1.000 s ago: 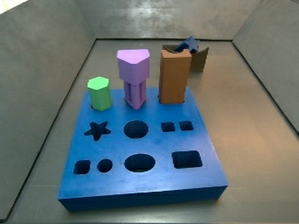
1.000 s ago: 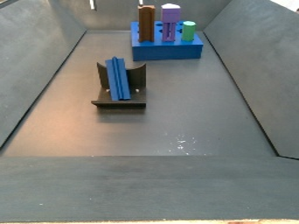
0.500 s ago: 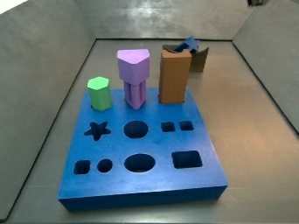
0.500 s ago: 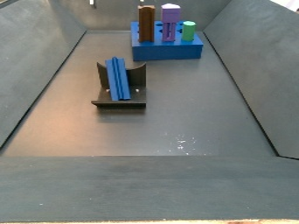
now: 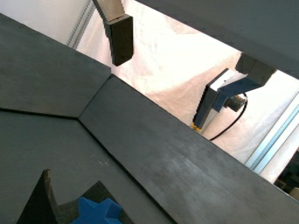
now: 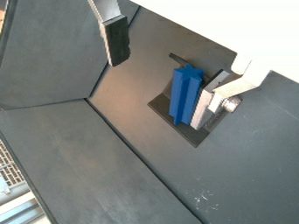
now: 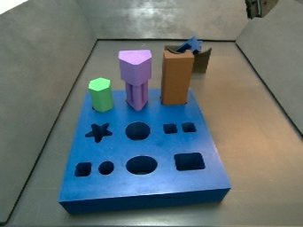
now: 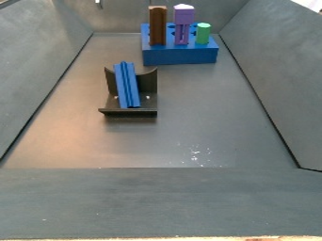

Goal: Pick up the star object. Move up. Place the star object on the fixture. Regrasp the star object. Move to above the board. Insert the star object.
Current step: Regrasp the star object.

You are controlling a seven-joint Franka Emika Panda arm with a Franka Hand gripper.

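My gripper grabs the star object near its exposed end [image 7: 194,42] [image 5: 98,211] next, to insert it into the board's star-shaped hole.
The star object [image 8: 127,83], a dark-blue elongated peg, lies along the dark-brown fixture [image 8: 111,102]. Both also show in a side view behind the orange peg: the star object [image 7: 189,44] on the fixture [image 7: 204,58]. My gripper [image 6: 170,66] is open and empty, high above them. In a wrist view the star object [image 6: 184,94] lies on the fixture [image 6: 162,103] below, close to one finger [image 6: 219,93]. The gripper [image 7: 253,8] shows only at a side view's upper right corner. The blue board [image 7: 154,182] with cut-out holes lies near the front.
A green hexagonal peg [image 7: 101,94], a purple peg [image 7: 135,78] and a tall orange-brown square peg [image 7: 176,75] stand upright at the board's back edge. Grey sloped walls enclose the floor [image 8: 189,132].
The gripper has come further into sight at the upper right corner of a side view. The star object and fixture have not moved.
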